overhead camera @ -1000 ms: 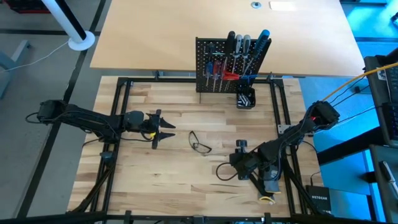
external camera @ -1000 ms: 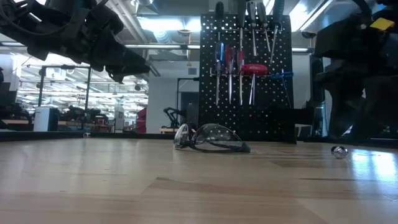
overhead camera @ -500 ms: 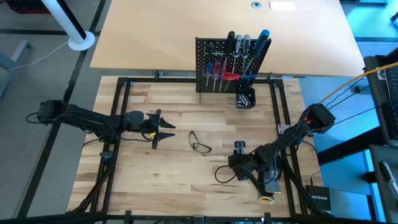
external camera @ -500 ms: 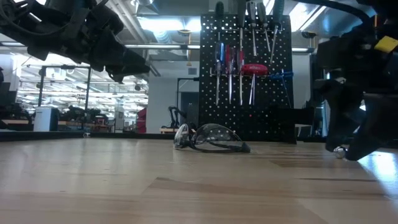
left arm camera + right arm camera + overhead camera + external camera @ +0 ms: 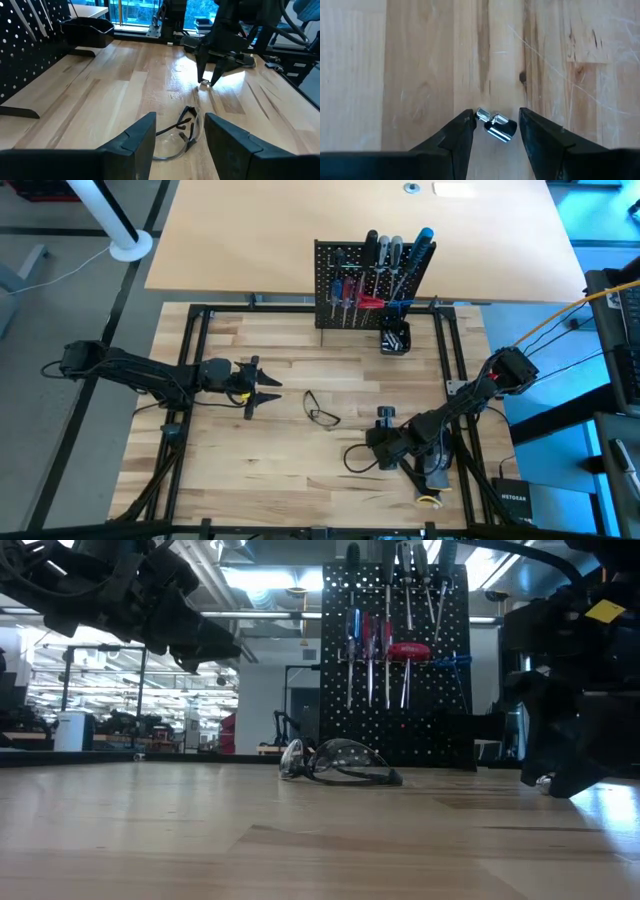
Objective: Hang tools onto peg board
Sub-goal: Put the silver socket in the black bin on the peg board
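Observation:
I will grab the shiny metal piece by its sides with my right gripper so it can go in the black bin on the peg board [image 5: 368,285].
The black peg board [image 5: 368,285] stands upright at the table's far edge, with several screwdrivers [image 5: 388,645] hanging on it, their handles red, blue and black. A small shiny metal piece [image 5: 495,125] lies on the wood near the right front. My right gripper [image 5: 495,131] points steeply down at it, open, one finger on each side of the piece; I cannot tell whether either finger touches it. The left wrist view shows the same gripper [image 5: 209,82] over the piece [image 5: 204,84]. My left gripper [image 5: 262,388] waits open at mid-left, above the table.
Clear safety glasses [image 5: 321,409] lie in the table's middle, between the two grippers. A small black cup [image 5: 395,338] stands at the foot of the peg board, on its right. A black metal frame [image 5: 196,360] runs around the wooden table top.
My right gripper has sunk toward the table and now stands low over the small metal piece, its fingers closer together than before.

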